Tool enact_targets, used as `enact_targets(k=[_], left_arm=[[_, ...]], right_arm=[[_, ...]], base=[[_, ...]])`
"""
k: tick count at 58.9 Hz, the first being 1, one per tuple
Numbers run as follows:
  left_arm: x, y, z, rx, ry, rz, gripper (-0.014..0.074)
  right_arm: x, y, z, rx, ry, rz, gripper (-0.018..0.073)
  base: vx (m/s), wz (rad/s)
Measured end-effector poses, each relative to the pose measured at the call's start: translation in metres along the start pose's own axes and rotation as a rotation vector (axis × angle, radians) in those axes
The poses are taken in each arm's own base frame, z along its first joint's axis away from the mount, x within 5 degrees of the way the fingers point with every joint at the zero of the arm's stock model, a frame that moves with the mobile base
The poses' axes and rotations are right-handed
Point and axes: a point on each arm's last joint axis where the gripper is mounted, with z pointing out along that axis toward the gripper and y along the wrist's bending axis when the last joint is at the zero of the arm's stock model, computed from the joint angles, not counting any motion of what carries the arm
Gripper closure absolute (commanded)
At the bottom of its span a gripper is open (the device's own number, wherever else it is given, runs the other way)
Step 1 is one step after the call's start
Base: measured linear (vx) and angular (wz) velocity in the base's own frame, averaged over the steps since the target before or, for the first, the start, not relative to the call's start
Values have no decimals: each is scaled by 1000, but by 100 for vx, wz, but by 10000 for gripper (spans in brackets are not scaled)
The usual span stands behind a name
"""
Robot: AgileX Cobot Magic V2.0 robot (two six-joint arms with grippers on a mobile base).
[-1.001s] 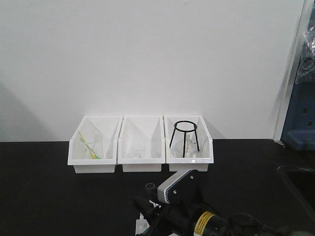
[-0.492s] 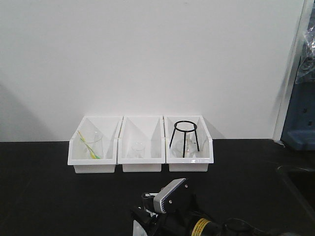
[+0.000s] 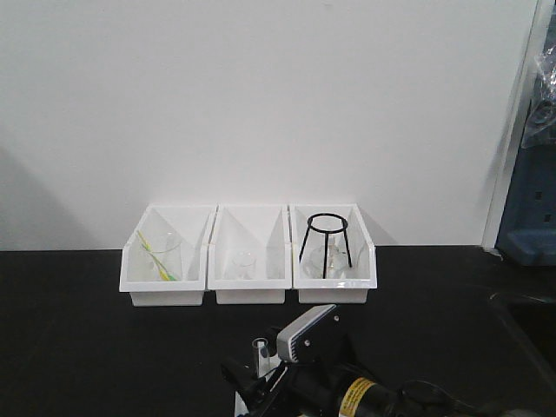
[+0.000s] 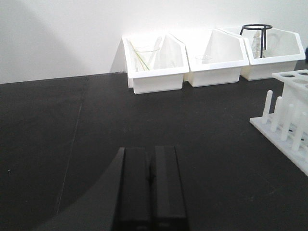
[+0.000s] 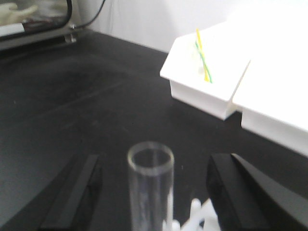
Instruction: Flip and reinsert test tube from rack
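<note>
The clear test tube (image 5: 150, 187) is standing in the rack between the open fingers of my right gripper. Next, I will lift my right gripper away and leave the tube there.
A clear glass test tube (image 5: 150, 187) stands upright with its open mouth up, midway between the fingers of my right gripper (image 5: 155, 161). That gripper is open wide and neither finger touches the glass. White pegs of the rack (image 5: 197, 214) show just below and to the right of the tube. In the front view the test tube (image 3: 259, 354) rises in front of the right gripper (image 3: 259, 375), above a white bit of rack (image 3: 246, 407) at the bottom edge. My left gripper (image 4: 150, 150) is shut on nothing, low over the black table, with the rack (image 4: 288, 110) off to its right.
Three white bins (image 3: 250, 295) stand in a row against the back wall. The left one holds a beaker with a yellow-green stick (image 3: 161, 256), the middle one a small glass, the right one a black wire tripod (image 3: 326, 246). A blue cabinet (image 3: 530, 217) stands at far right.
The right arm dipped toward the table, then rose slightly. The tube's top now shows upright in front of the gripper. The bins have not moved.
</note>
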Motion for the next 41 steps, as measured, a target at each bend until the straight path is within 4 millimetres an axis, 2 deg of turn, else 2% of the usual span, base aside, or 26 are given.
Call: enact_targets(k=[8,13,20,26,31,37,41], left_arm=[[0,0,0,0,0,0,603],[0,0,0,0,0,0,603],[0,0,0,0,0,0,603],[0,0,0,0,0,0,603],[0,0,0,0,0,0,603],[0,0,0,0,0,0,603],[0,0,0,0,0,0,603]], right_arm=[[-38,2,-17,13,-88,-29,121],[-65,4,-34,39,-115,-53,274],[-99,6,-67,110,-88,-79,568],[-123,9,-106,185,-54,-52,575],[-128,13,-138,232,-25,-13,572],[-115,22,-176,259,-5,7,570],[-99,28,-198,266,0,24,570]], base=[[0,0],[0,0],[0,0],[0,0],[0,0],[0,0],[0,0]])
